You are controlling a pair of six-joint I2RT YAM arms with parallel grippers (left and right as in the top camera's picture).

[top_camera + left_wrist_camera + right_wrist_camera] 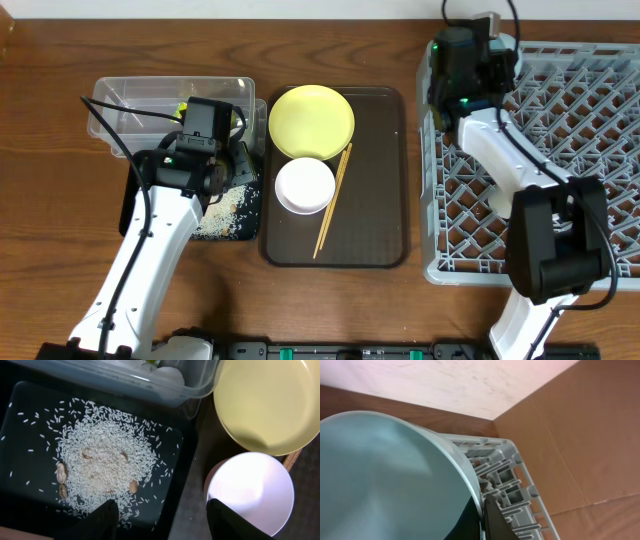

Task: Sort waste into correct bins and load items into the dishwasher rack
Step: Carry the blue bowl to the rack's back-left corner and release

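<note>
The light blue bowl's side stands over the rack's far rim, so my right gripper keeps holding the bowl until it rests among the rack's wires.
My left gripper [225, 168] is open and empty, low over the right end of the black tray [131, 210]; in the left wrist view its fingers [162, 520] straddle that tray's edge. White rice [105, 460] is heaped in the black tray [20, 420]. The snack wrapper [183, 107] lies in the clear tub [130, 105]. The yellow plate [311, 120], white bowl [304, 186] and chopsticks [332, 203] lie on the brown serving tray. My right gripper [462, 75] is shut on the rim of the light blue bowl [380, 480] over the rack's [580, 100] far left corner. The cup is not clearly in view.
The brown serving tray [375, 200] sits between the bins and the rack. A few tan nut-like bits [61, 472] lie in the rice. A white rounded thing [167, 374] is in the clear tub [125, 380]. A cardboard sheet [580, 435] lies beyond the rack [510, 475].
</note>
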